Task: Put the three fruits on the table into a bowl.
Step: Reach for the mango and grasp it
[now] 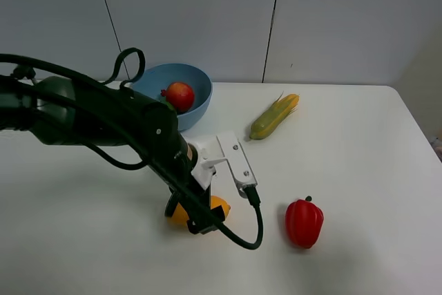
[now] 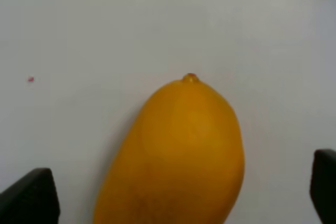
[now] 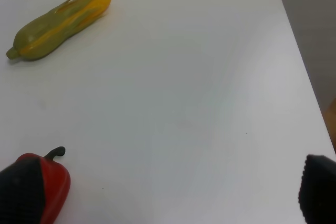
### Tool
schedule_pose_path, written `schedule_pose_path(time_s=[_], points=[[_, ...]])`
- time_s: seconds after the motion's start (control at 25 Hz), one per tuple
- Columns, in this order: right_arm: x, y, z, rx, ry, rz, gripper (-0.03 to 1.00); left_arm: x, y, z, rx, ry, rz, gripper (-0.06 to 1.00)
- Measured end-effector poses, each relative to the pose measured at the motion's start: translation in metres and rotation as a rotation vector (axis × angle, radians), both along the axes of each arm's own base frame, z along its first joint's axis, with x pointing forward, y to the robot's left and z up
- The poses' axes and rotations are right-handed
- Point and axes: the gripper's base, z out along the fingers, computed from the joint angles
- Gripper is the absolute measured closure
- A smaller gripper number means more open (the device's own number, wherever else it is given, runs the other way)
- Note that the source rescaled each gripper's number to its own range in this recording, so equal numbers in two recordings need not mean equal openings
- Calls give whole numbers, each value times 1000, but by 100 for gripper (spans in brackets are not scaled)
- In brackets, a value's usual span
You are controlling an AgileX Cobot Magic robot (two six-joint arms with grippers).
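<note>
The mango should go with the fruit in the light-blue bowl, so my left gripper should next grab it by its wide middle point(image 2: 169, 195).
The orange-yellow mango point(image 1: 218, 206) lies on the white table point(image 1: 359, 170), and it takes up the lower middle of the left wrist view point(image 2: 178, 150). My left gripper point(image 1: 192, 216) is open, low over the mango, with one fingertip point(image 2: 31, 198) on each side of it and apart from it. The light-blue bowl point(image 1: 197, 101) stands at the back and holds the red pomegranate point(image 1: 179, 95). A green sliver of the lime point(image 1: 166, 101) shows beside it, mostly hidden by my arm. My right gripper point(image 3: 168, 192) is open and empty above the table; it is out of the exterior view.
A yellow-green corn cob point(image 1: 274, 116) lies right of the bowl and also shows in the right wrist view point(image 3: 58, 24). A red bell pepper point(image 1: 304, 222) lies right of the mango; one right finger overlaps it in the right wrist view point(image 3: 50, 184). The table's right edge point(image 3: 299, 77) is close.
</note>
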Motion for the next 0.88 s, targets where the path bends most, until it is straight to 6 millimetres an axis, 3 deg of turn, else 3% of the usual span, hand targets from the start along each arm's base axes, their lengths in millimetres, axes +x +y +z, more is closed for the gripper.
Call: schedule_pose_path(time_s=[0.4, 0.76, 0.88], points=[[0, 0, 0, 0, 0, 0, 8, 4, -3, -33, 57, 20, -32, 4], [0, 0, 0, 0, 0, 0, 8, 11, 2, -38, 63, 18, -11, 5], [0, 0, 0, 0, 0, 0, 8, 11, 3, -38, 62, 26, 8, 18]])
